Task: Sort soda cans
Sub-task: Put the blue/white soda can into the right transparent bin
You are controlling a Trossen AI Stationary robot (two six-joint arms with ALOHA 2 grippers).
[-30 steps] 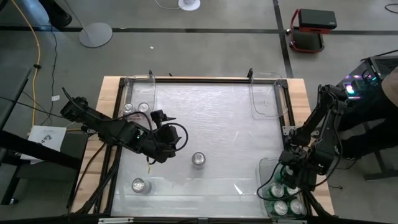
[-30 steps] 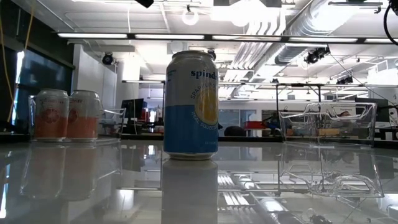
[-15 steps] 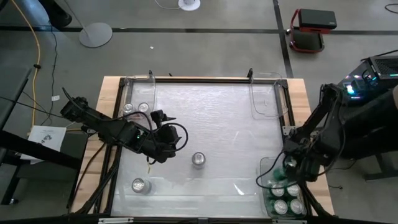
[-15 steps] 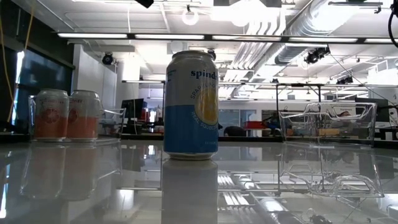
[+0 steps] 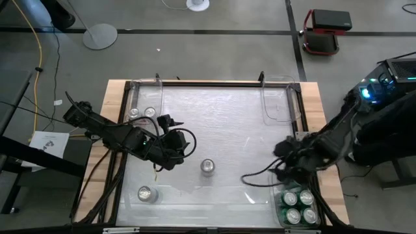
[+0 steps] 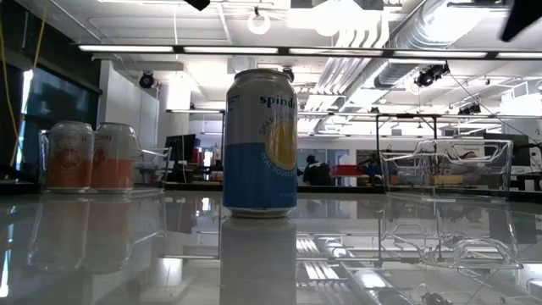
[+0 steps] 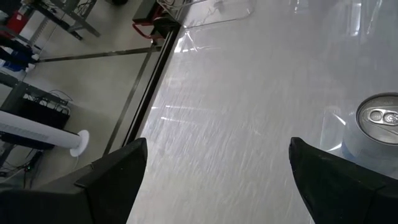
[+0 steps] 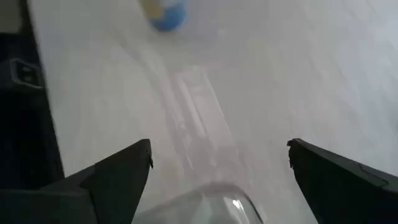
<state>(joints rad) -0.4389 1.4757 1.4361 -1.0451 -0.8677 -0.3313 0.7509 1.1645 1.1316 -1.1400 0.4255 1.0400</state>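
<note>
My right gripper should grab the blue and yellow can by its side under the can's rim [image 5: 207, 172] next, to sort it into the empty clear bin [image 5: 278, 104].
In the high view my left gripper [image 5: 177, 148] hovers open over the table's left half, left of a lone can [image 5: 207, 167] that stands upright mid-table. This can has a blue and yellow body in the low view [image 6: 260, 144] and shows beside my left fingers [image 7: 379, 124]. Another can [image 5: 144, 194] stands near the near-left corner. Two orange cans [image 5: 142, 113] [image 6: 91, 155] stand in the far-left bin. Several green cans [image 5: 298, 206] stand in the near-right bin. My right gripper [image 5: 281, 160] [image 8: 217, 180] is open, raised over that bin's far-left corner and pointing toward the middle can [image 8: 165, 12].
A clear empty bin [image 5: 277, 99] [image 6: 445, 169] sits at the far-right corner. The near-right bin's rim [image 8: 205, 205] lies just below my right fingers. A cable [image 5: 255, 175] trails from the right arm over the table. Bare tabletop stretches between the two arms.
My right gripper has risen out of the near-right bin and swung toward the table's left, out over the bin's far-left corner; the green cans it covered now show. The left arm and all cans have kept still.
</note>
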